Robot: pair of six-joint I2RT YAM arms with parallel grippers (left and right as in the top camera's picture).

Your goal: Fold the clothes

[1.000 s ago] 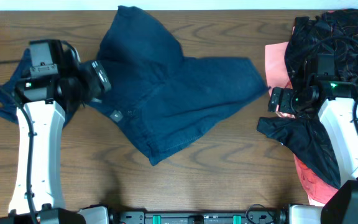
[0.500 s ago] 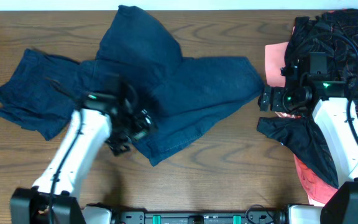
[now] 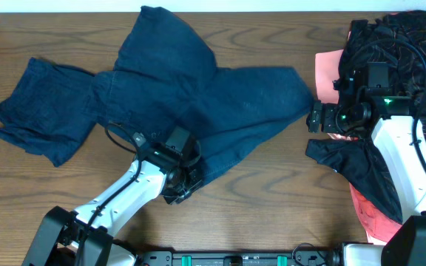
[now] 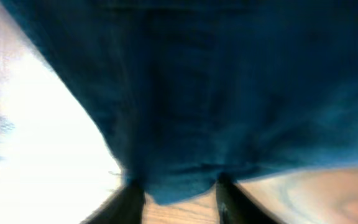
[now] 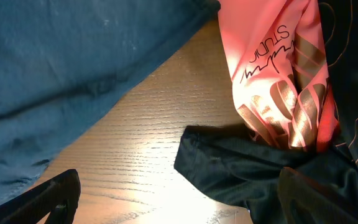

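Both grippers can stretch the garment for folding once my right gripper has hold of it. My right gripper should next grab the large navy garment (image 3: pixel 220 103) by its end near the salmon-pink piece.
A large navy garment (image 3: pixel 220 103) lies spread over the middle of the table, and it fills the left wrist view (image 4: pixel 229 81). My left gripper (image 3: pixel 180 185) is at its lower front corner. There the two dark fingers (image 4: pixel 129 200) have drawn in on the fabric's tip, with wood showing just below it. A second navy piece (image 3: pixel 43 111) lies at the far left. My right gripper (image 3: pixel 315 118) hovers open over bare wood (image 5: pixel 179 199) between the navy garment's right end and a salmon-pink piece (image 5: pixel 272 62). It holds nothing.
A black orange-swirl piece (image 3: pixel 398 37) is heaped at the back right, partly over the pink one (image 3: pixel 328 74). A plain black piece (image 3: pixel 353 166) lies under the right arm and shows close to the right fingers (image 5: pixel 241 168). The table's front edge is near the left gripper.
My left arm swung from the far left to the navy garment's lower front corner, and its jaws drew in on the fabric. The right arm shifted slightly left, then held.
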